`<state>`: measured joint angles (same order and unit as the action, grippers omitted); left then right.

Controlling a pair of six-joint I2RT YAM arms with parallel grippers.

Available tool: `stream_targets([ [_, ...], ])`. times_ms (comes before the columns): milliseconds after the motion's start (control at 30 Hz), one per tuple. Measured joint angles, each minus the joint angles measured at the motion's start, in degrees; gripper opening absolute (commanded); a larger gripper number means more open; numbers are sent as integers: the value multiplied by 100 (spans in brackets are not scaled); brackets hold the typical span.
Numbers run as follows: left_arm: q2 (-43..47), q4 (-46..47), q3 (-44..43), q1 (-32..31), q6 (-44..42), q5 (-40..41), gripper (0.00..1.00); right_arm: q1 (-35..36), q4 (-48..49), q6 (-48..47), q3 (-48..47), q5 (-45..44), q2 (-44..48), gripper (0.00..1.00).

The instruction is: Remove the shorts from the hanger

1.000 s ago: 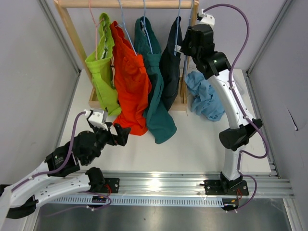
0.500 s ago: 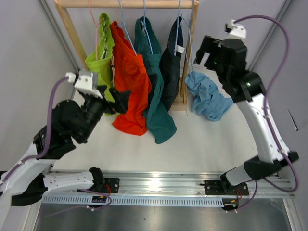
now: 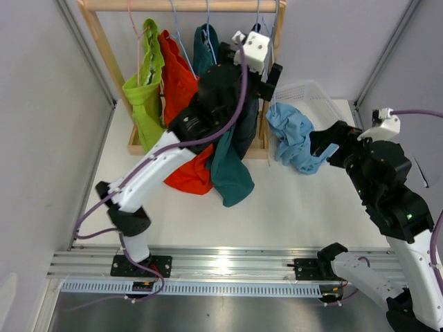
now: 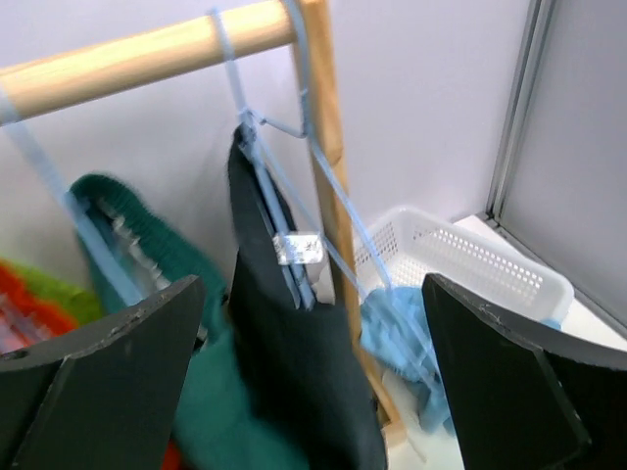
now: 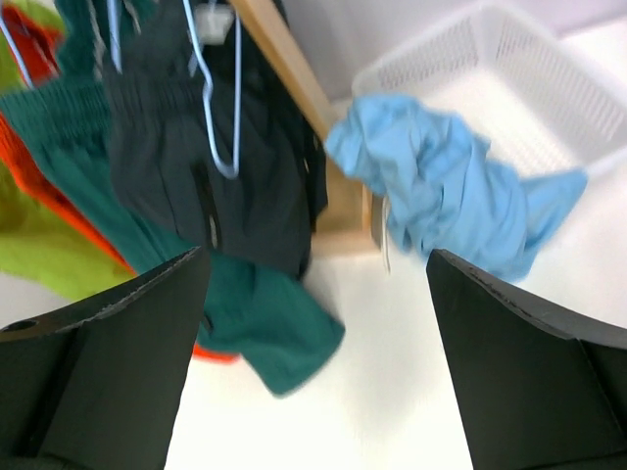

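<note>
My left gripper should take hold of the navy shorts' light blue hanger by its near arm below the hook, so the cloth stays free to remove.
Four shorts hang from the wooden rod: lime green on a pink hanger, orange-red, teal green and dark navy on light blue ones. The light blue shorts lie heaped on the table by the rack's right post. An empty hanger hangs beside the navy pair. My left gripper is open, up at the rack, with the navy shorts just ahead between its fingers and not touching them. My right gripper is open and empty above the table, drawn back from the light blue shorts.
A white mesh basket stands at the back right behind the light blue heap. The rack's wooden posts and base stand at the back. Grey walls close in both sides. My left arm stretches across the hanging shorts.
My left arm has swung up from the near left to the rack's right end. My right arm has left the rack and pulled back to the near right.
</note>
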<state>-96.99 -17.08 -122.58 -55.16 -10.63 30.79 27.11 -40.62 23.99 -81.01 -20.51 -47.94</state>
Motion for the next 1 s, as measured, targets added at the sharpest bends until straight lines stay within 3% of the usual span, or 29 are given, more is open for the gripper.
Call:
stream_targets([
  [167,-1462,-302,-1740,254,-52,-214,99,2,-282,184,555,219,415,99],
  [467,-1589,-37,-1784,929,81,-466,99,0,-605,186,706,289,774,99],
  [667,-1681,31,-1784,1349,319,-866,94,2,-667,138,710,234,750,99],
  [1000,-2050,26,-1676,1473,527,-1475,89,0,-619,122,1025,190,551,99],
])
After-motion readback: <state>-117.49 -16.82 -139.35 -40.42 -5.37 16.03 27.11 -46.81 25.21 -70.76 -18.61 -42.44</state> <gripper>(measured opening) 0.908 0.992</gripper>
